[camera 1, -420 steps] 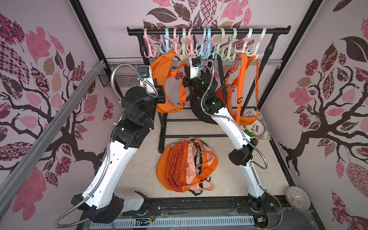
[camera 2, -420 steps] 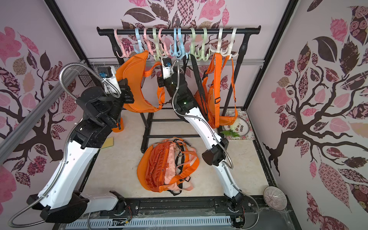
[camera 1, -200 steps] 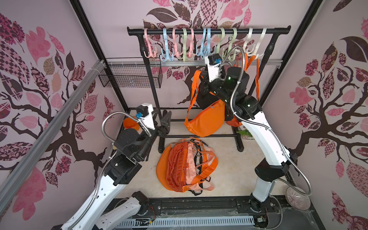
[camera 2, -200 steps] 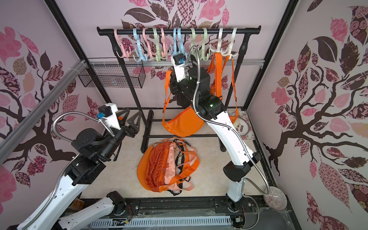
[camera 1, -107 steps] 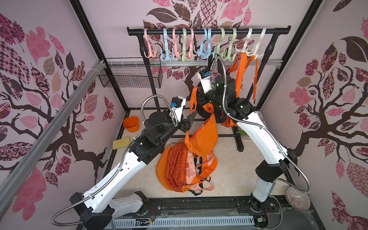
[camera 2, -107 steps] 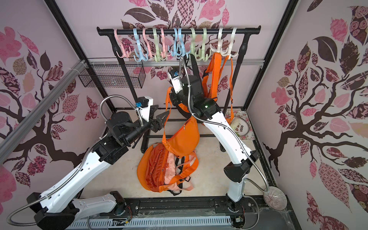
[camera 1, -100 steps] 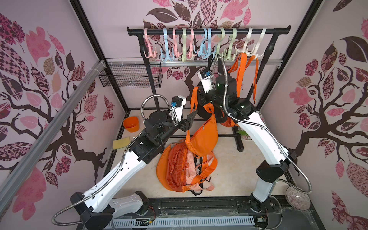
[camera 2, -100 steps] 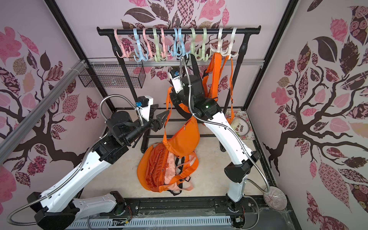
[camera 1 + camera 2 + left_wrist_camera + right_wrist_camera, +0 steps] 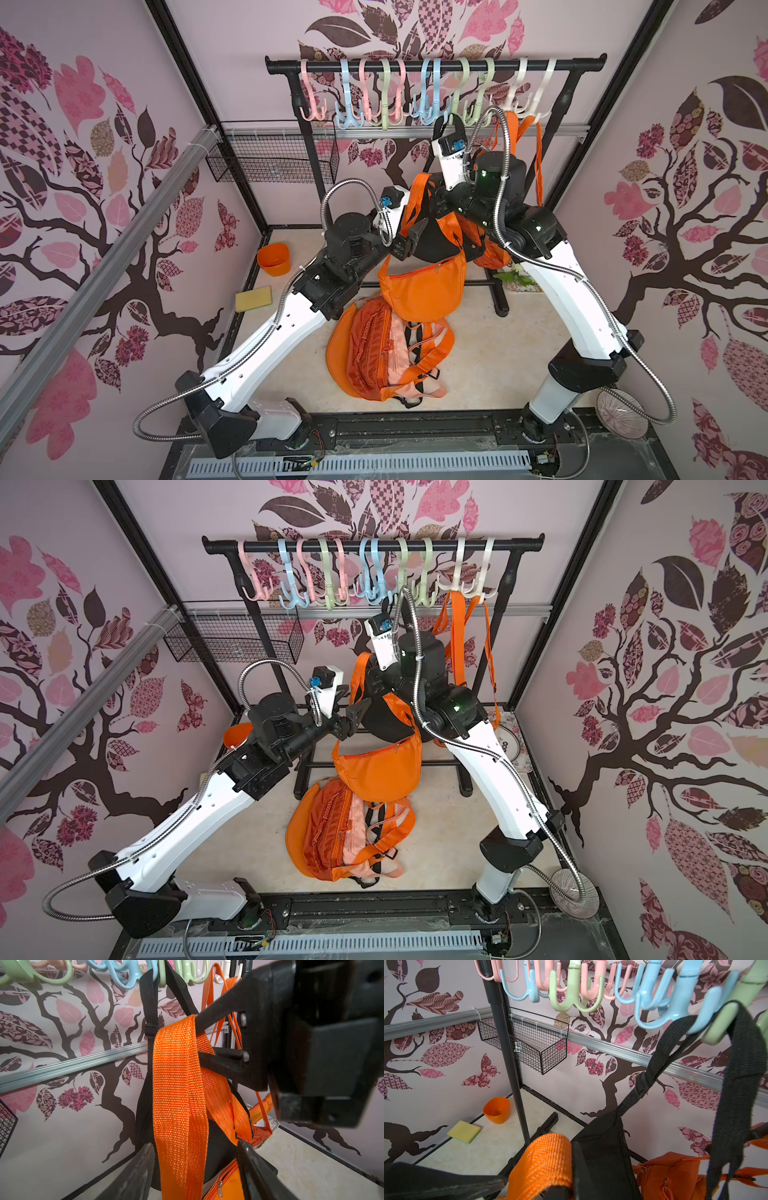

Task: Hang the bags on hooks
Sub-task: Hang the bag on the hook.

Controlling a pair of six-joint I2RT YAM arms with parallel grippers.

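Observation:
Next, my left gripper pinches the hanging side of the orange strap [image 9: 178, 1084] below the strap's top loop, which leaves a free part to hang on a hook.
An orange bag [image 9: 419, 286] [image 9: 376, 771] hangs in mid air below the rack, above the floor pile. My right gripper [image 9: 197, 1036] [image 9: 542, 1176] is shut on the top loop of its orange strap [image 9: 178, 1084] [image 9: 546, 1163]. My left gripper [image 9: 193, 1167] [image 9: 409, 241] [image 9: 353, 717] stands open lower down. The strap runs between its fingers [image 9: 135, 1174] without being pinched. Pastel hooks [image 9: 428, 112] [image 9: 573, 1001] hang from the black rail [image 9: 415, 65] just above the right wrist.
A black bag [image 9: 436, 245] [image 9: 604, 1157] hangs by its strap from a green hook [image 9: 737, 1001], right behind the held bag. Another orange bag [image 9: 490, 253] hangs from white hooks. More orange bags [image 9: 374, 353] lie on the floor. A wire basket [image 9: 274, 158], an orange cup [image 9: 273, 258] and a sponge [image 9: 253, 298] are at the left.
My left arm has swung in from the left and brought its open jaws around the strap. The right arm has lowered the bag toward the middle; both arms have moved a little to the right in the last half second.

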